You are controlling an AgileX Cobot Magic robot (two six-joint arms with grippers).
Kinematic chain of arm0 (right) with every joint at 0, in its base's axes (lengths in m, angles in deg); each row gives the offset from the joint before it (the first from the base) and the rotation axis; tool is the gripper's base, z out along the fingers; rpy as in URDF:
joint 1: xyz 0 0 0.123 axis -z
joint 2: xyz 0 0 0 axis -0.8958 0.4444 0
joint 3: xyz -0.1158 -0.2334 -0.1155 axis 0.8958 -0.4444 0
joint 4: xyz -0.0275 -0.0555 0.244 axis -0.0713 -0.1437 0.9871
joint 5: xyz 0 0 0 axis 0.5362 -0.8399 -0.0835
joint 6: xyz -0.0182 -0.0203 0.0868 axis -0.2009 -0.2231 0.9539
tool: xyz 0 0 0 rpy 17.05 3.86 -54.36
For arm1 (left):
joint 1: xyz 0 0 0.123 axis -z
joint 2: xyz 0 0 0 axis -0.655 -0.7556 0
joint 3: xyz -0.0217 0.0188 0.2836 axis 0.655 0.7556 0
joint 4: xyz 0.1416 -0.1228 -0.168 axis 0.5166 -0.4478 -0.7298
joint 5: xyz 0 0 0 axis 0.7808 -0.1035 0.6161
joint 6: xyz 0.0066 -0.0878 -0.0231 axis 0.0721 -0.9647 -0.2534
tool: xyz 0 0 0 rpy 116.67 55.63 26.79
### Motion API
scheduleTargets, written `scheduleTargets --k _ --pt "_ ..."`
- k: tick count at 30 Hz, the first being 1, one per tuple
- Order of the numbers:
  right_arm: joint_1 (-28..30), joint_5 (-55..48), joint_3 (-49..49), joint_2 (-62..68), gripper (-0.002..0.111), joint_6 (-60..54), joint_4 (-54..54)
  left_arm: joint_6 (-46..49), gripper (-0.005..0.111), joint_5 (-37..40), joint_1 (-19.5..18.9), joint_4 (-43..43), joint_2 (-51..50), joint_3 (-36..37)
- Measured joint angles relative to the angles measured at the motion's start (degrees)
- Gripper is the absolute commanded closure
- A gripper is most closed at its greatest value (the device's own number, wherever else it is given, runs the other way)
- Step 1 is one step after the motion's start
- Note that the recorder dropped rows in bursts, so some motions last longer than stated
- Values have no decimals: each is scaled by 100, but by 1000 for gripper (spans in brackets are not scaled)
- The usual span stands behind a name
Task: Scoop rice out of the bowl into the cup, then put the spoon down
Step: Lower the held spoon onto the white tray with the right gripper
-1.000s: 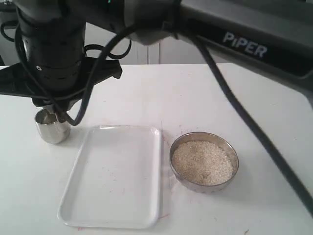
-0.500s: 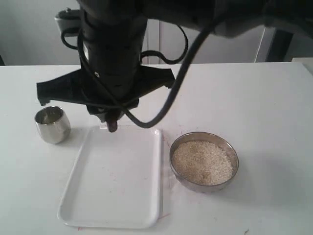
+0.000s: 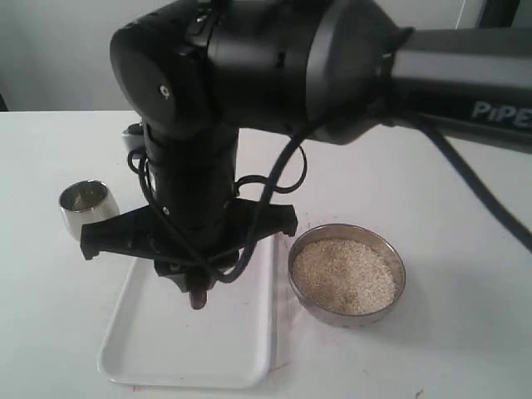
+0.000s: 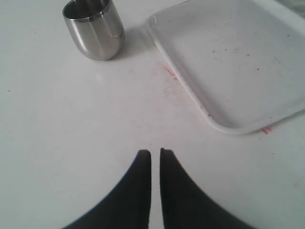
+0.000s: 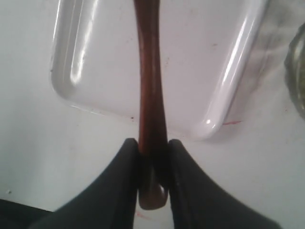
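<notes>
The spoon's handle (image 5: 150,81) hangs high above the white tray in the right wrist view. The spoon would drop if my right gripper opened now, so it should keep holding it and move down about 13 cm first, then let go.
My right gripper (image 5: 153,141) is shut on the handle of the dark reddish-brown spoon (image 5: 150,86), near its end. In the exterior view that gripper (image 3: 197,287) hangs over the white tray (image 3: 241,349), and a dark tip of the spoon (image 3: 198,298) shows below it. The spoon's head is out of view. The steel cup (image 3: 85,206) stands left of the tray, with some grains inside. The bowl (image 3: 349,233) of rice (image 3: 343,274) sits right of the tray. My left gripper (image 4: 155,151) is shut on nothing, low over bare table near the cup (image 4: 94,28).
The right arm's bulky black wrist covers the tray's far half in the exterior view. A few small dark and reddish specks mark the tray (image 4: 228,57). A red mark is on the table by the tray's corner (image 5: 209,125). The bowl's rim (image 5: 300,71) shows at the picture's edge.
The right arm has carried the spoon away from above the cup, rightward and toward the front, lower over the tray. Cup, bowl and tray have not moved.
</notes>
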Motion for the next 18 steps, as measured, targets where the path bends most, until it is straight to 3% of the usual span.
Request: scheduleTargets --k 18 --pt "0 10 0 953 108 -346 185 0 92 0 0 0 0 0"
